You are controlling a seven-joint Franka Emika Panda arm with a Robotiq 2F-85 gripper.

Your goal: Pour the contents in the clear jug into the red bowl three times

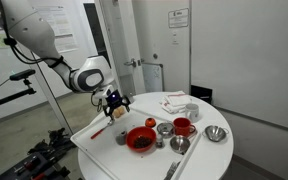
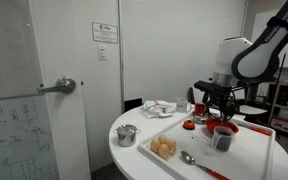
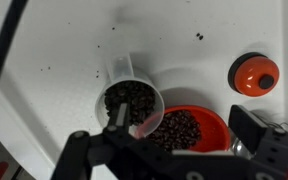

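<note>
The robot's gripper is to take the clear jug by its handle next, opposite the red bowl. The jug's rim then stays clear to tip and pour into the bowl.
The clear jug (image 3: 134, 100) stands upright on the white tray, filled with dark beans. It touches the red bowl (image 3: 196, 130), which also holds dark beans. My gripper (image 3: 182, 116) hangs open above them. Its left finger (image 3: 117, 114) overlaps the jug's rim in the wrist view, and the right finger (image 3: 254, 128) is past the bowl's far side. Nothing is held between them. In both exterior views the gripper (image 1: 114, 101) (image 2: 212, 100) hovers a little above the jug (image 1: 122, 137) (image 2: 222, 142) and the bowl (image 1: 141, 140) (image 2: 225, 129).
A small round red item (image 3: 255, 73) lies on the tray (image 1: 96, 132). A red mug (image 1: 183, 126), steel cups (image 1: 165, 128), a silver bowl (image 1: 216, 133) and a spoon (image 2: 189, 158) crowd the round table. A small carton of brown eggs (image 2: 164, 148) stands near its edge.
</note>
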